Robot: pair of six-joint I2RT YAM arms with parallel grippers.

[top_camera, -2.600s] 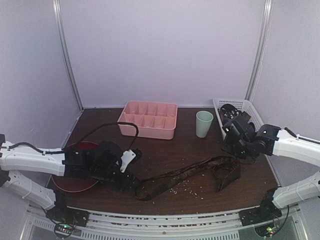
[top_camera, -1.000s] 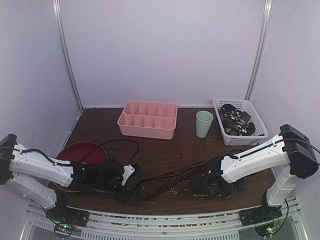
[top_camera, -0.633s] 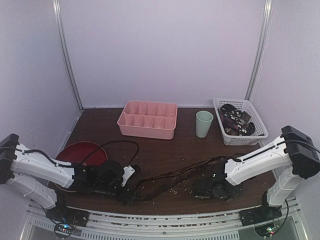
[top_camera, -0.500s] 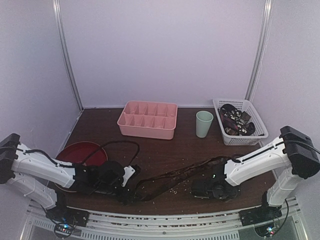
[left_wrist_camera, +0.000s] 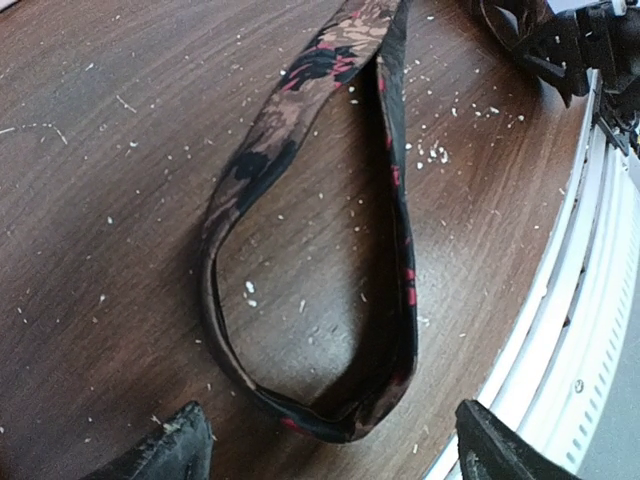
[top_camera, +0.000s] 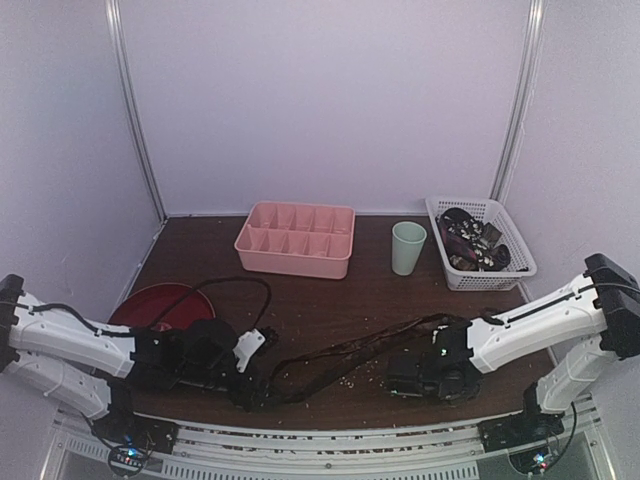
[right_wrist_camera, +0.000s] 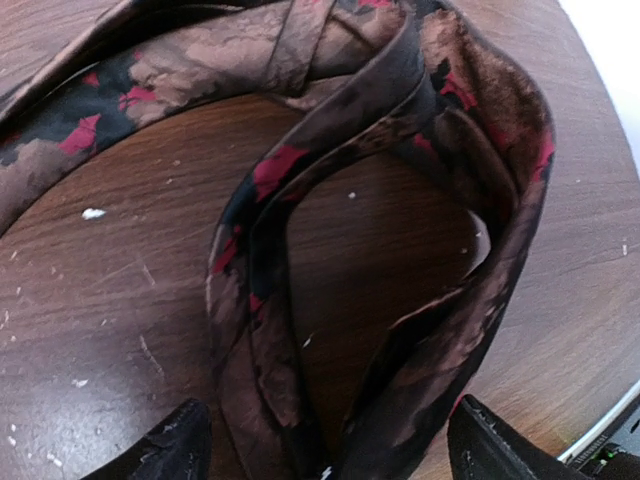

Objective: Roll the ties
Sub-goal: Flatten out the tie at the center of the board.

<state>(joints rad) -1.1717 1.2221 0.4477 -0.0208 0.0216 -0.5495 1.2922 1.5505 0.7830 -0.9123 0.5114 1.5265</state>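
The right gripper grabs the tie by the folded pieces at its bunched end next, to draw the tie out straight for rolling.
One long dark brown tie with red patches lies loose along the table's front, from left to right. My left gripper is low over its left end. In the left wrist view the tie's loop lies on the wood just ahead of the open left gripper, apart from both fingers. My right gripper is low over the tie's bunched right end. In the right wrist view the folded bands run between the spread fingers of the open right gripper, which is not closed on them.
A pink compartment tray and a green cup stand at the back. A white basket holding more dark ties is at the back right. A red plate lies left. Crumbs dot the wood. The metal front rail is close.
My right arm came down from beside the basket to the tie's right end and settled low over it. My left gripper shifted slightly toward the front edge, over the left loop.
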